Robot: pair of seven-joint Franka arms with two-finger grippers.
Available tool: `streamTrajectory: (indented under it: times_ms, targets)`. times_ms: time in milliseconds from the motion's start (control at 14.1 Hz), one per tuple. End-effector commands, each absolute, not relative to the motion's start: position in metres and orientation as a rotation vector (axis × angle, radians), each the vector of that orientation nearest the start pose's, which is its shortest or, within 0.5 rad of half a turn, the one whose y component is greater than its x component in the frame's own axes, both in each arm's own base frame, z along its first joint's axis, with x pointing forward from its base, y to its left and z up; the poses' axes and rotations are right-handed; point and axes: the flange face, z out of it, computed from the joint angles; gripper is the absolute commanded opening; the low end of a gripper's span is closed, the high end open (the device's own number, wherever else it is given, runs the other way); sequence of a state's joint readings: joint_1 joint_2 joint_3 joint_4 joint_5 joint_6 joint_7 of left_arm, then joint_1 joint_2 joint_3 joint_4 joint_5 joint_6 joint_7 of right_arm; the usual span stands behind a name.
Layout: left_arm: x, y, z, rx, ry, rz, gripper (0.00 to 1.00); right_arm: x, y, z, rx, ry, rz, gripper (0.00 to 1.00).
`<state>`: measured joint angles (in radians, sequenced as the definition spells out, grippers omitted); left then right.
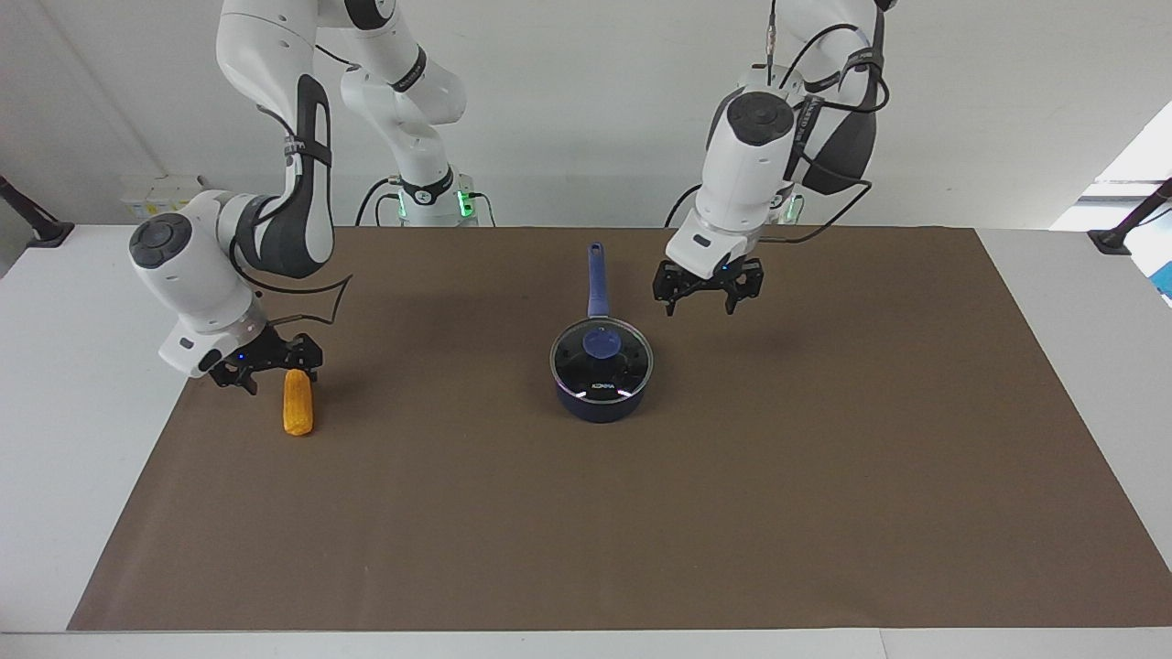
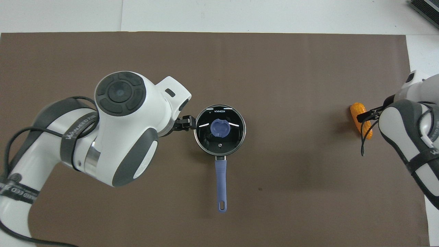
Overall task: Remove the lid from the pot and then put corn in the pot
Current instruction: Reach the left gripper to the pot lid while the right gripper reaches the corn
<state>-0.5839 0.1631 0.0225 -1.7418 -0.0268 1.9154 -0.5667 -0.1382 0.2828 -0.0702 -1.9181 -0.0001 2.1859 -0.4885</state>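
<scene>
My left gripper next needs to grab the lid by its blue knob (image 2: 220, 128), so that it can lift the glass lid off the pot (image 2: 221, 185).
The dark blue pot (image 1: 600, 405) stands mid-mat, its long handle (image 1: 596, 275) pointing toward the robots. The glass lid (image 1: 625, 368) with its blue knob (image 1: 602, 343) rests on it; from above the lid (image 2: 205, 137) covers the pot's whole mouth. My left gripper (image 1: 700, 302) hangs open in the air beside the pot, toward the left arm's end, touching nothing; overhead its tip (image 2: 184, 123) shows at the lid's rim. The orange corn (image 1: 298, 407) lies toward the right arm's end. My right gripper (image 1: 275, 375) is low and open over the corn's (image 2: 356, 109) middle.
A brown mat (image 1: 824, 476) covers most of the white table (image 1: 73, 366). A black cable (image 2: 363, 137) dangles from the right arm over the corn. In the overhead view the left arm's bulk hides a wide patch of mat.
</scene>
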Motion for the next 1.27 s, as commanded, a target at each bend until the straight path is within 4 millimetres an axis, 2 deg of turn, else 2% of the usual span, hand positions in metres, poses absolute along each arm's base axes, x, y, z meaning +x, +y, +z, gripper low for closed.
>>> streamTrajectory:
  times_ms: [0, 71, 212, 283, 354, 424, 495, 566, 636, 919, 1061, 1202]
  targets:
    - [0.521, -0.365, 0.468, -3.169, -0.132, -0.007, 1.0, 0.602, -0.13, 0.311, -3.109, -0.556, 0.013, 1.0]
    - [0.524, -0.372, 0.456, -3.157, -0.197, 0.01, 1.0, 0.605, -0.13, 0.304, -3.108, -0.584, 0.0, 1.0]
    - [0.515, -0.405, 0.447, -3.166, -0.182, -0.001, 1.0, 0.607, -0.129, 0.299, -3.111, -0.598, -0.018, 1.0]
    - [0.516, -0.408, 0.448, -3.178, -0.217, -0.026, 1.0, 0.608, -0.126, 0.299, -3.11, -0.619, -0.024, 1.0]
    - [0.516, -0.411, 0.45, -3.184, -0.259, -0.045, 1.0, 0.608, -0.125, 0.299, -3.103, -0.65, -0.021, 0.86]
    - [0.515, -0.417, 0.452, -3.188, -0.288, -0.052, 1.0, 0.608, -0.125, 0.294, -3.099, -0.659, -0.012, 0.61]
    - [0.517, -0.425, 0.449, -3.181, -0.287, -0.042, 1.0, 0.608, -0.127, 0.29, -3.099, -0.654, -0.005, 0.16]
    - [0.516, -0.446, 0.443, -3.181, -0.264, -0.038, 1.0, 0.608, -0.127, 0.29, -3.104, -0.628, -0.003, 0.0]
    - [0.515, -0.453, 0.438, -3.179, -0.258, -0.035, 1.0, 0.611, -0.128, 0.291, -3.102, -0.64, -0.005, 0.0]
    - [0.515, -0.453, 0.441, -3.187, -0.258, -0.052, 1.0, 0.617, -0.133, 0.3, -3.103, -0.577, -0.028, 0.0]
    - [0.515, -0.454, 0.431, -3.173, -0.251, -0.042, 1.0, 0.619, -0.132, 0.322, -3.124, -0.489, -0.066, 0.0]
    - [0.514, -0.453, 0.422, -3.16, -0.25, -0.025, 1.0, 0.614, -0.127, 0.353, -3.133, -0.409, -0.083, 0.0]
